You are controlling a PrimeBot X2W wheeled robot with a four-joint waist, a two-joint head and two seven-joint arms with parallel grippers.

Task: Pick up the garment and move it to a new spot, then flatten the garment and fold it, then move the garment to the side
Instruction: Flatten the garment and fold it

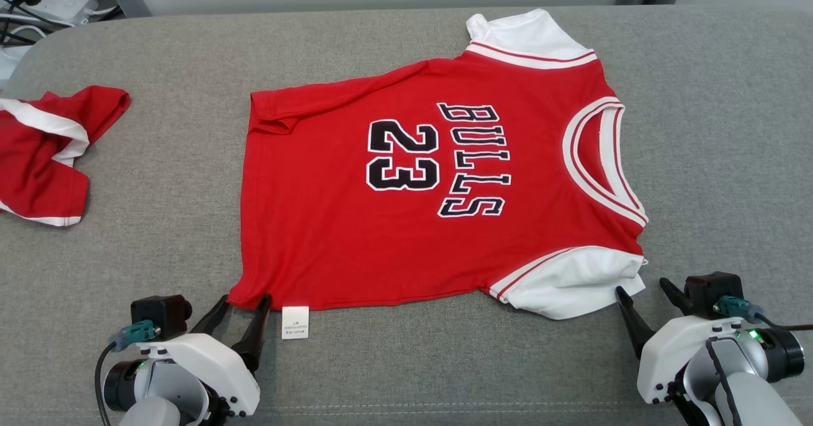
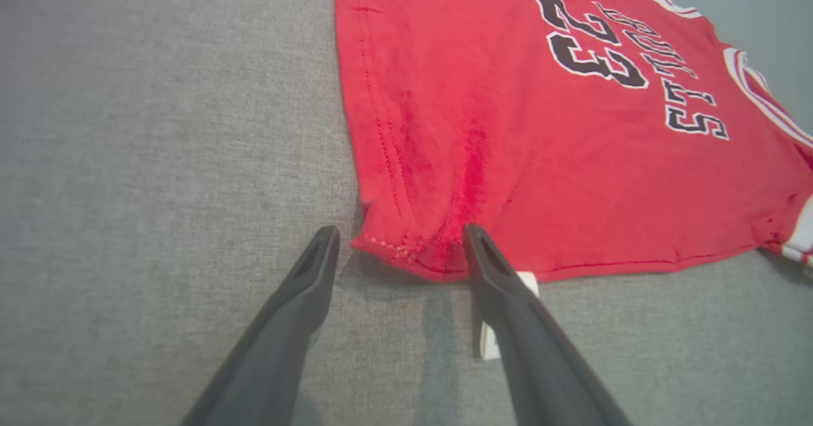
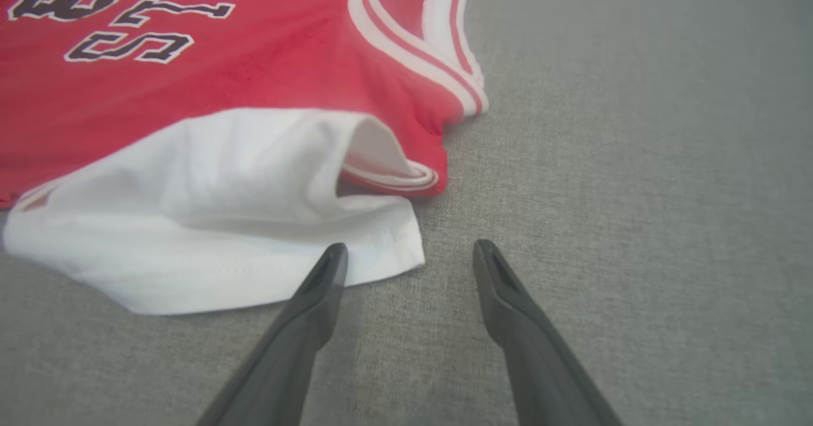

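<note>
The garment's red hem corner [image 1: 244, 299] [image 2: 402, 249] curls up off the cushion while its lettered front lies flat, so my left gripper needs to pinch the garment by that corner next.
The garment [image 1: 438, 178] is a red jersey with white sleeves and black "BULLS 23" lettering, spread flat on the grey cushion with its neck to the right. My left gripper [image 1: 243, 300] stands open at the near left hem corner [image 2: 406, 248], its fingertips on either side of that corner. A white care label [image 1: 295, 322] lies just beside it. My right gripper [image 1: 641, 286] is open at the near white sleeve [image 3: 209, 223]; its left fingertip [image 3: 333, 258] touches the sleeve's edge and the other rests on bare fabric.
A second red and white garment [image 1: 44, 153] lies crumpled at the cushion's far left edge. The grey cushion [image 1: 730, 127] stretches bare to the right of the jersey. White cables and a power strip [image 1: 38, 0] sit beyond the back left corner.
</note>
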